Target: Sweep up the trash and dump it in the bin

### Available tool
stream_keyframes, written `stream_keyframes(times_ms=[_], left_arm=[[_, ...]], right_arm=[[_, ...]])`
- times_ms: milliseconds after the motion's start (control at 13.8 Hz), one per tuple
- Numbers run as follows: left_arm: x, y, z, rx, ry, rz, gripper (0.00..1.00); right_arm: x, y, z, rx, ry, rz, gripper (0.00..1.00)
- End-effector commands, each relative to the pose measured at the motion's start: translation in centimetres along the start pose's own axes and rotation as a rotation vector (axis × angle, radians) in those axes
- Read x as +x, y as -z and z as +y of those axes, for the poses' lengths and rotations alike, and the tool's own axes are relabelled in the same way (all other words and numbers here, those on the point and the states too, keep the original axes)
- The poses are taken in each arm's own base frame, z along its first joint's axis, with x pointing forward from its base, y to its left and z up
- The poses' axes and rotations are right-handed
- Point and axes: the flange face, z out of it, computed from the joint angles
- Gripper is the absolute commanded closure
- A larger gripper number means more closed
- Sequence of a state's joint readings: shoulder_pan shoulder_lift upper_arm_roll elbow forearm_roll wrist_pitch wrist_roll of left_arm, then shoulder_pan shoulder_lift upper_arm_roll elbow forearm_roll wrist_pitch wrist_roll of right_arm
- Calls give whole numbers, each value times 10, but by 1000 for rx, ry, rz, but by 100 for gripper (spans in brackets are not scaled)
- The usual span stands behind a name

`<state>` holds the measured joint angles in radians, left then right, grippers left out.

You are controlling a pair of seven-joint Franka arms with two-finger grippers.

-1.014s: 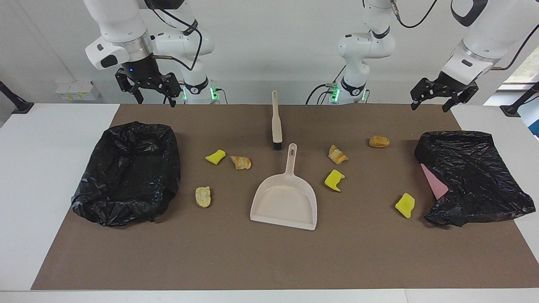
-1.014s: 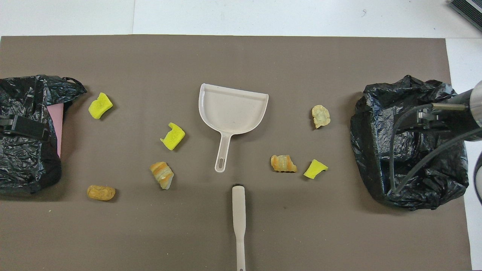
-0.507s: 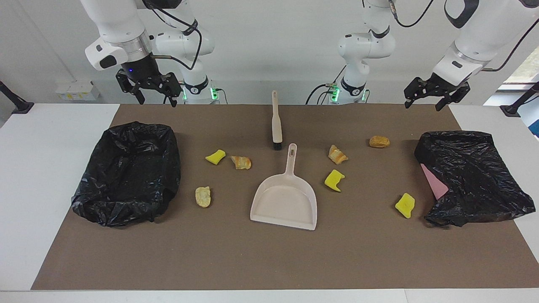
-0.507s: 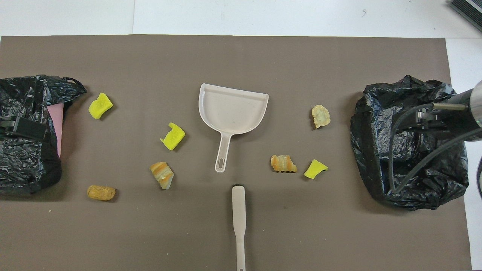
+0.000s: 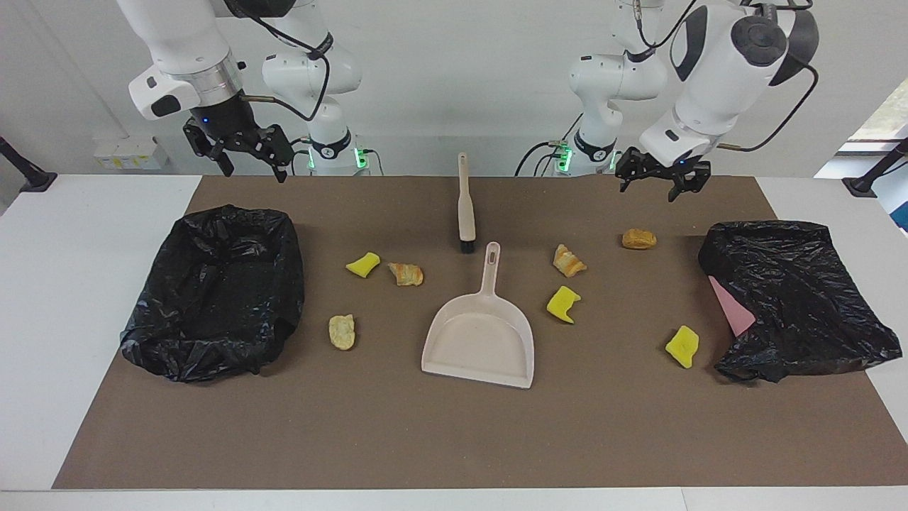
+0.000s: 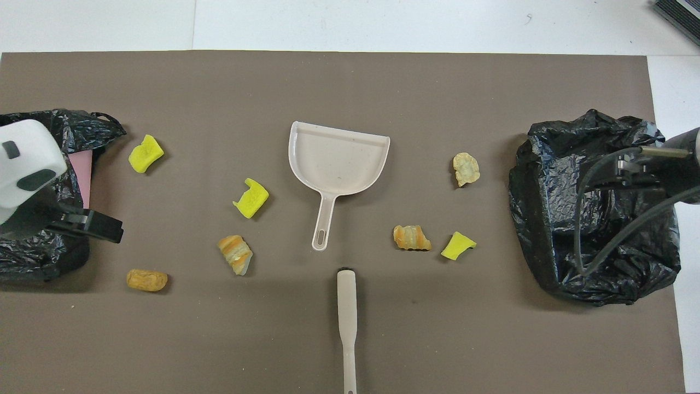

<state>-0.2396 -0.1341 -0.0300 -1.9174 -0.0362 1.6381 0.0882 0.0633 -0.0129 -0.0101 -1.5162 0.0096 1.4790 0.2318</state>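
Observation:
My left gripper needs to grab the narrow handle close behind that head (image 6: 349,351) next, because the long brush has its broad head (image 6: 347,302) at one end.
Several trash scraps lie on the brown mat: yellow sponge pieces (image 5: 363,264) (image 5: 563,304) (image 5: 682,346) and bread-like chunks (image 5: 406,274) (image 5: 342,331) (image 5: 568,260) (image 5: 639,238). The beige dustpan (image 5: 479,341) lies mid-mat. The beige brush (image 5: 464,206) lies just nearer to the robots, its bristles by the pan's handle. The bin (image 5: 220,291), lined with a black bag, sits at the right arm's end. My left gripper (image 5: 651,190) hangs open and empty, high over the mat near the brown chunk. My right gripper (image 5: 255,172) hangs open and empty above the bin's robot-side end.
A collapsed black bag (image 5: 794,298) over something pink (image 5: 731,305) lies at the left arm's end. White tabletop (image 5: 85,248) surrounds the mat. In the overhead view the dustpan (image 6: 338,164) and brush (image 6: 346,323) lie in line at mid-mat.
My left arm has swung in from over the collapsed bag's end toward the table's middle and a little lower. My right gripper has drifted slightly toward its own end. Nothing on the mat moved.

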Motion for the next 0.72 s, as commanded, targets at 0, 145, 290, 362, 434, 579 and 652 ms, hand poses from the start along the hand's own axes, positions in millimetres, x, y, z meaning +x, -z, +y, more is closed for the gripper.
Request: stream_keyframes(times_ms=[0,145,290,362,434,579,652], left_arm=[[-17,-22,40,5,-56,21,0],[-14,-36,75,-4,-130,0,0],[-19,-59,112,0,-183,-8,0],[-21,-69,128,-9,-203,-10,0],[-23,-79,137,-24,-193,-15,0],[-31,-102,169,-21,-218,-7,0],[-31,-115,180,-17,-209,-2,0]], right_arm=[[-6,0,-3,13,18,11,0],[-6,-3,-18,8,18,19,0],[0,-17,-50,3,12,33,0],[2,-23,-64,7,12,44,0],[5,-32,-84,10,6,48,0],[12,-58,-127,19,-34,64,0],[16,-73,-144,16,-38,66,0]])
